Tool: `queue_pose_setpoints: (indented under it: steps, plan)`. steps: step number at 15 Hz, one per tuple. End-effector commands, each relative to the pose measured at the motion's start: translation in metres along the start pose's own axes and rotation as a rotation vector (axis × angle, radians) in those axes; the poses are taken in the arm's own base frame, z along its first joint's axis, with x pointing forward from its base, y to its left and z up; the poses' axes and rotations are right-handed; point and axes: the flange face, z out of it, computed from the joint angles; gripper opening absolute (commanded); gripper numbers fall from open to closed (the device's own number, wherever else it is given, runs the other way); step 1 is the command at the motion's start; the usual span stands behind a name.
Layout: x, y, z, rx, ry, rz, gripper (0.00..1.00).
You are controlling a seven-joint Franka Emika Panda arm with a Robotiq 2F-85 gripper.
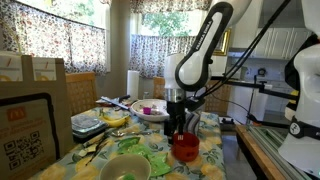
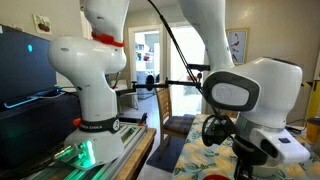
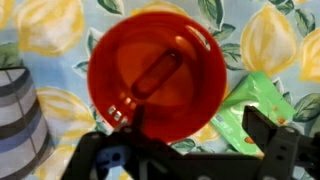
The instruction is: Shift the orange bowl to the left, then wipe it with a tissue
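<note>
My gripper should next grip the orange bowl (image 1: 185,148) by its rim beside the green packet, with one finger inside, to shift the bowl upright for wiping.
The orange bowl (image 3: 155,70) fills the middle of the wrist view, seen from above, empty and glossy, on a lemon-print tablecloth. In an exterior view the same bowl (image 1: 185,148) stands near the table's front corner. My gripper (image 3: 190,125) hangs straight over it and is open. One dark finger (image 3: 122,118) sits over the bowl's near rim; the other finger (image 3: 264,128) is outside the bowl, above a green packet. Nothing is held. In that exterior view the gripper (image 1: 178,126) is just above and behind the bowl. The tissue does not show in any view.
A green packet (image 3: 255,105) lies right beside the bowl. A grey striped object (image 3: 15,115) stands to its left. On the table are a white patterned bowl (image 1: 150,110), a pale bowl with green inside (image 1: 125,168), a paper-towel roll (image 1: 133,83) and a McDonald's paper bag (image 1: 35,100).
</note>
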Motion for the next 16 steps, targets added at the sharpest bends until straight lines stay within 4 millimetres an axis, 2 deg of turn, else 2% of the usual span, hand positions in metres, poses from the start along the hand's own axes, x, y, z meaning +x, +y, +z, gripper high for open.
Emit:
queue_pose_setpoints:
  steps: [1, 2, 5, 8, 11, 13, 16]
  plan:
    - [0.018, -0.007, 0.018, 0.034, 0.034, 0.105, 0.75]
    - [0.021, -0.008, 0.021, 0.046, 0.029, 0.138, 0.73]
    - [0.026, -0.007, 0.029, 0.051, 0.004, 0.201, 0.49]
    - [0.033, 0.002, 0.022, 0.002, 0.012, 0.190, 0.27]
    - [0.050, 0.017, 0.006, -0.053, 0.074, 0.177, 0.03]
    - [0.062, 0.021, -0.002, -0.065, 0.102, 0.157, 0.00]
    - [0.075, 0.014, -0.014, -0.057, 0.135, 0.133, 0.01]
